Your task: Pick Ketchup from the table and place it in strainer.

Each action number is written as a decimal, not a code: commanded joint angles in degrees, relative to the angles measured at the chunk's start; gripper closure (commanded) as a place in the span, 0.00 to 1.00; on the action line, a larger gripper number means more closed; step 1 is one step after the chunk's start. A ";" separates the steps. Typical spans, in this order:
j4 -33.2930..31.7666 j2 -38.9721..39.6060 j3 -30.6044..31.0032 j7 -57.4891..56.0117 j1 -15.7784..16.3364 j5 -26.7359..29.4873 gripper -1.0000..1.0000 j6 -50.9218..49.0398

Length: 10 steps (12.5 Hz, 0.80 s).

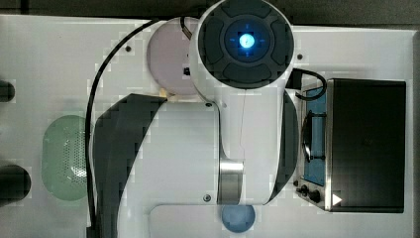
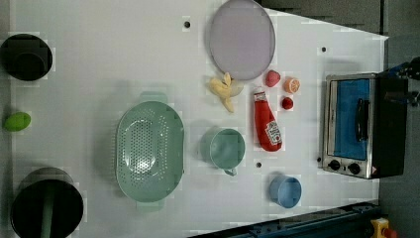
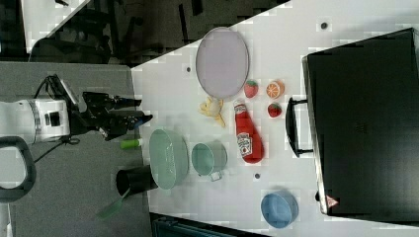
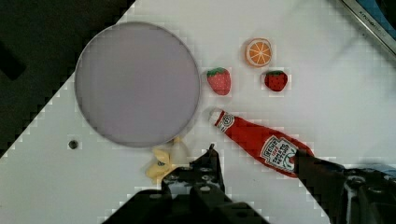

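Observation:
My gripper should grab the bottle next by its labeled half (image 2: 269, 133), opposite the white cap, to place the Ketchup in the strainer (image 2: 148, 151).
The Ketchup (image 2: 266, 121) is a red bottle with a white cap and a label patch, lying on its side on the white table between the green cup and the toaster oven; it also appears as the Ketchup (image 3: 247, 134) and the Ketchup (image 4: 259, 142). The strainer (image 2: 148, 151), a pale mint-green oval basket with a perforated bottom, stands empty on the far side of the cup; I also see the strainer (image 1: 64, 156) and the strainer (image 3: 169, 158). My gripper (image 3: 137, 110) hangs high above the table, open and holding nothing. In the wrist view my gripper's left finger is near the banana and its right finger overlaps the bottle's base end.
A green cup (image 2: 225, 148) with a handle stands between strainer and Ketchup. A purple plate (image 2: 241, 38), banana (image 2: 224, 89), strawberry (image 2: 272, 78), orange slice (image 2: 292, 85) and small red fruit (image 2: 287, 103) lie near the cap. A toaster oven (image 2: 361, 124) and a blue cup (image 2: 286, 191) stand beyond.

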 commanded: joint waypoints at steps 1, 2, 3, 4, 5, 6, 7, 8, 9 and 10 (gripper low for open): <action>-8.70 -16.04 3.15 -0.50 -5.79 0.09 0.21 -9.54; -8.81 -15.87 3.20 -0.50 -5.79 0.09 0.10 -9.53; -9.07 -15.50 3.31 -0.52 -5.78 0.09 0.00 -9.52; -9.64 -14.94 3.46 -0.55 -5.78 0.09 0.00 -9.51; -10.47 -14.20 3.63 -0.59 -5.74 0.09 0.00 -9.49; -11.51 -13.30 3.88 -0.59 -5.74 0.09 0.00 -9.43; -12.66 -12.18 4.18 -0.60 -5.73 0.09 0.00 -8.88; -13.90 -10.93 4.47 -0.69 -5.69 0.09 0.00 -7.44; -15.11 -9.55 4.79 -1.51 -5.68 0.09 0.00 -5.24; -16.32 -8.11 5.13 -4.06 -5.67 0.09 0.00 -2.53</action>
